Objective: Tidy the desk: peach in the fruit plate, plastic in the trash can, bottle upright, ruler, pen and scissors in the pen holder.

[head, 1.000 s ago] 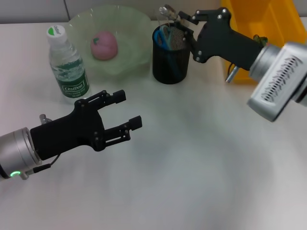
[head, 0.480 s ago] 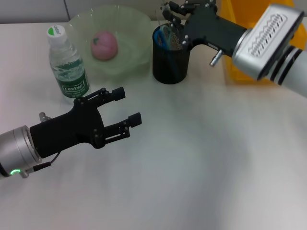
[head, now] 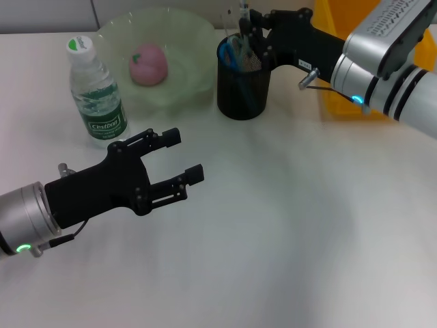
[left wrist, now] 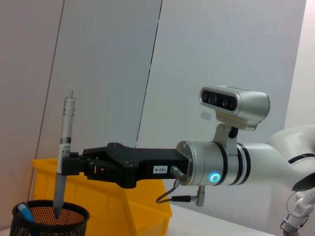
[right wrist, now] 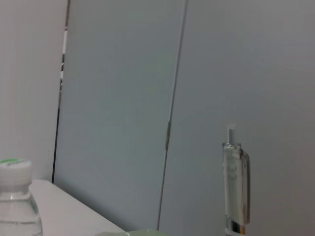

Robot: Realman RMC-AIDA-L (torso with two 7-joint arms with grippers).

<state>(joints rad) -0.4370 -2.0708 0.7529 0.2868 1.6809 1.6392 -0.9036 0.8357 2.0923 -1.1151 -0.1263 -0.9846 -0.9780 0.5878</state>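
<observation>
My right gripper is ready to open, because the pen's lower end (head: 246, 48) is inside the mesh holder's rim (head: 232, 67) and the pen would stay standing there.
My right gripper (head: 247, 29) is shut on a clear pen (left wrist: 64, 147), held upright with its tip just inside the mouth of the black mesh pen holder (head: 242, 87). Blue scissors (head: 232, 53) stand in the holder. The pink peach (head: 148, 65) lies in the pale green fruit plate (head: 191, 41). To the left of the plate the bottle (head: 95, 96) stands upright with its cap on. My left gripper (head: 186, 154) hovers open over bare desk nearer me, holding nothing. The ruler and the plastic are out of view. The right wrist view shows the pen (right wrist: 235, 187) and the bottle (right wrist: 14, 209).
A yellow bin (head: 345, 31) stands at the back right, behind my right arm, and also shows as the yellow bin (left wrist: 123, 209) behind the holder in the left wrist view. White desk stretches across the middle and front.
My right arm has swung and turned at the wrist, bringing the pen from tilted beside the holder to upright over its mouth. The left arm has barely moved.
</observation>
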